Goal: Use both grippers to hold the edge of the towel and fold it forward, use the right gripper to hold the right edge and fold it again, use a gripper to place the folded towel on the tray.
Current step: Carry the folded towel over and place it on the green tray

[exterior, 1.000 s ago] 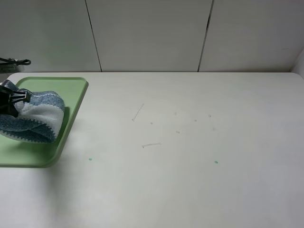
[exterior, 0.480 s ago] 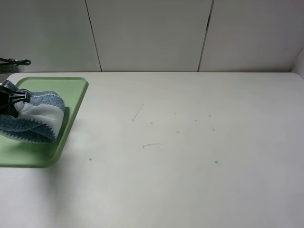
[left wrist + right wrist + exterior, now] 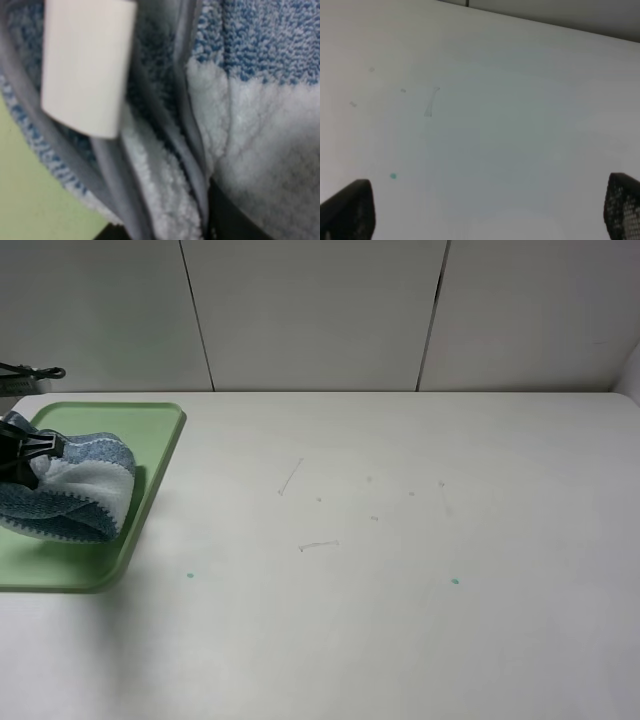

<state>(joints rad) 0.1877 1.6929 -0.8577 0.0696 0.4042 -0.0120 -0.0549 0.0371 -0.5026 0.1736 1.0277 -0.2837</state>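
Note:
The towel's lower edge hangs over the tray's bottom, so the left gripper needs to open now. The towel (image 3: 75, 495) would lie in the green tray (image 3: 95, 565), inside the tray's rim.
The folded towel (image 3: 75, 495), striped blue-grey and white, hangs in a bundle over the pale-green tray (image 3: 150, 430) at the table's far left. My left gripper (image 3: 35, 452) is shut on its upper left part. Whether its underside touches the tray I cannot tell. The left wrist view is filled by the towel (image 3: 260, 125), with its grey-piped edge (image 3: 187, 100), its white tag (image 3: 85, 65), a black finger (image 3: 235, 222) pressed into the cloth and a strip of tray (image 3: 25, 200). In the right wrist view my right gripper (image 3: 485, 207) stands open over bare table, holding nothing. It is outside the exterior view.
The white table (image 3: 400, 590) carries only faint scratches (image 3: 290, 477) and two small green specks (image 3: 455, 581). A pale panelled wall (image 3: 320, 310) runs along the back edge. A black clip-like object (image 3: 35, 370) pokes in at the far left behind the tray.
The towel and my left gripper have sunk very slightly toward the tray. Nothing else has moved.

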